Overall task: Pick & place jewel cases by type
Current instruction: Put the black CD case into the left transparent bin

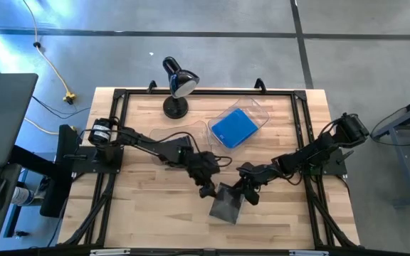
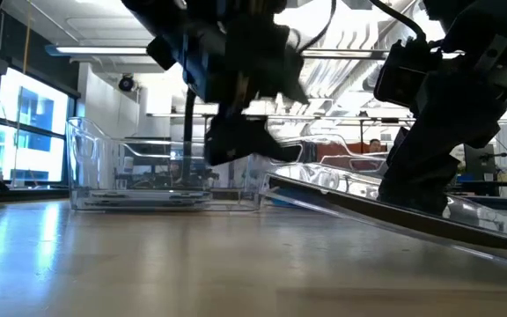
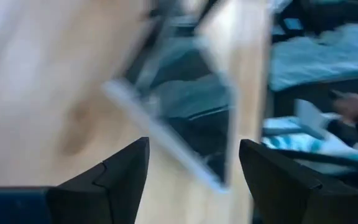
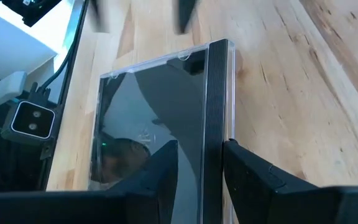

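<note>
The dark jewel case should join its type in the clear bin, so my left gripper should grab its free edge [image 3: 160,137] next.
A dark grey jewel case [image 1: 226,208] sits near the table's front middle, with my right gripper [image 1: 246,193] shut on it. In the low view the case [image 2: 368,207] slopes, and its end toward the left arm is raised. My left gripper [image 1: 206,188] stands open just left of the case and touches nothing. The left wrist view shows the case [image 3: 191,106] ahead of that gripper's spread fingers. A blue jewel case [image 1: 233,128] lies in a clear bin [image 1: 260,112] at the far middle. My right gripper pinches the case at its dark ribbed edge [image 4: 215,118] between its two fingers. One finger [image 4: 160,180] lies on the clear face side and the other [image 4: 253,183] beyond the ribbed edge. The fingers slant down from the table's right. The case is tilted; whether its low end rests on the table I cannot tell.
A black desk lamp [image 1: 176,89] stands at the far left of the table, near the bin. In the low view a clear bin [image 2: 139,172] stands behind the arms. Bare wood lies to the left and right of the case along the near edge.
</note>
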Controlling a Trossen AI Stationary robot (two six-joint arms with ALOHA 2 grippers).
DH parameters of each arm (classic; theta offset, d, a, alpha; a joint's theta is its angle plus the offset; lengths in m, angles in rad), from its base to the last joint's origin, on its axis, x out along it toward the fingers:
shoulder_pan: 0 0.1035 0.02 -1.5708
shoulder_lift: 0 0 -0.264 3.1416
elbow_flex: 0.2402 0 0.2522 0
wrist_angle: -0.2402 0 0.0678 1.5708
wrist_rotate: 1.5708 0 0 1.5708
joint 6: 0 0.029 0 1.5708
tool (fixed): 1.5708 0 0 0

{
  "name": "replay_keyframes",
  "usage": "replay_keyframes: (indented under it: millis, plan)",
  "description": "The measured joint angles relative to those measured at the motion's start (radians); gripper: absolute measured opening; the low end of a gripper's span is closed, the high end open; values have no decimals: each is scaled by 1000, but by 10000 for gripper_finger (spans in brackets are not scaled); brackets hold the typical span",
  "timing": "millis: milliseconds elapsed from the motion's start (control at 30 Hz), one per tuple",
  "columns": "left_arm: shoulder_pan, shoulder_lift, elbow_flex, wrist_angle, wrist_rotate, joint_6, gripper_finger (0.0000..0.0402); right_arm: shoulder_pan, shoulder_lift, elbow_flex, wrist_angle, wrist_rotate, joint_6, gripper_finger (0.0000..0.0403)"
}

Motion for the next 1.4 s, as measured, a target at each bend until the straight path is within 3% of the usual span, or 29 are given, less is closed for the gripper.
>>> replay_keyframes:
  millis: [133,667,933,1100,1400]
  plan:
    - [2,23,-1,-65,-49,-11,248,0,0,0,-9,0,-2,119]
    - [1,155,-1,281,61,-85,248,0,0,0,-13,9,-8,119]
    - [1,156,-1,285,50,-86,244,0,0,0,8,10,0,119]
    - [1,156,-2,201,31,-73,202,0,0,0,88,-4,0,119]
    - [1,155,-1,258,73,-18,70,0,0,1,130,-5,-1,119]
